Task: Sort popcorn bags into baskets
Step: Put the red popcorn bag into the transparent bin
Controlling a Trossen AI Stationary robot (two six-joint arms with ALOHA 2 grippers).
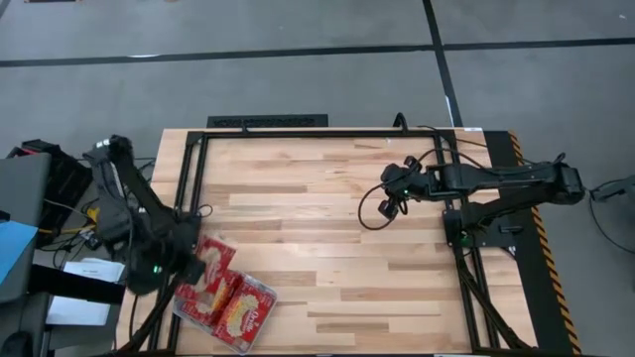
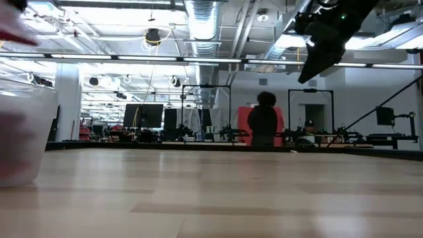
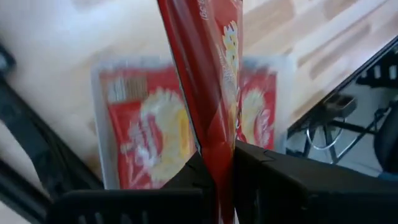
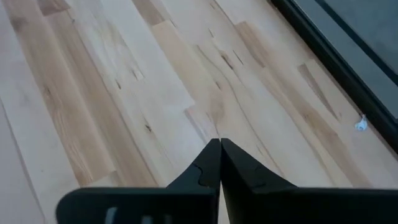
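Observation:
The popcorn bag (image 1: pixel 213 263) is hanging high and sticks out past the basket's far rim (image 1: pixel 255 278). My left gripper has to lower the popcorn bag before it lets go.
In the left wrist view a red popcorn bag (image 3: pixel 208 74) sticks out ahead of my left gripper (image 3: pixel 219 168), which is shut on it. It hangs above the clear basket (image 3: pixel 98 143) at the table's near left. In the basket two more popcorn bags (image 3: pixel 146 134) (image 3: pixel 258 115) lie flat side by side. The high view shows my left gripper (image 1: pixel 190 260) with its bag (image 1: pixel 214 254) at the basket's far edge (image 1: pixel 177 307). My right gripper (image 1: pixel 389 204) (image 4: pixel 219 146) hangs shut over bare wood at the table's right half, holding nothing. My left gripper pinches the popcorn bag near one end (image 3: pixel 217 155) between its two fingers. The fingers slant downward. The bag shows nearly edge-on, reaches out past the fingertips and is lifted clear above the bags in the basket.
Black frame rails (image 1: pixel 189 178) run along the table's left, far and right sides. Bare wooden table top (image 1: pixel 327 258) lies between the two arms. In the low view the basket's wall (image 2: pixel 23 132) stands at the left, and a person (image 2: pixel 263 119) is far behind the table.

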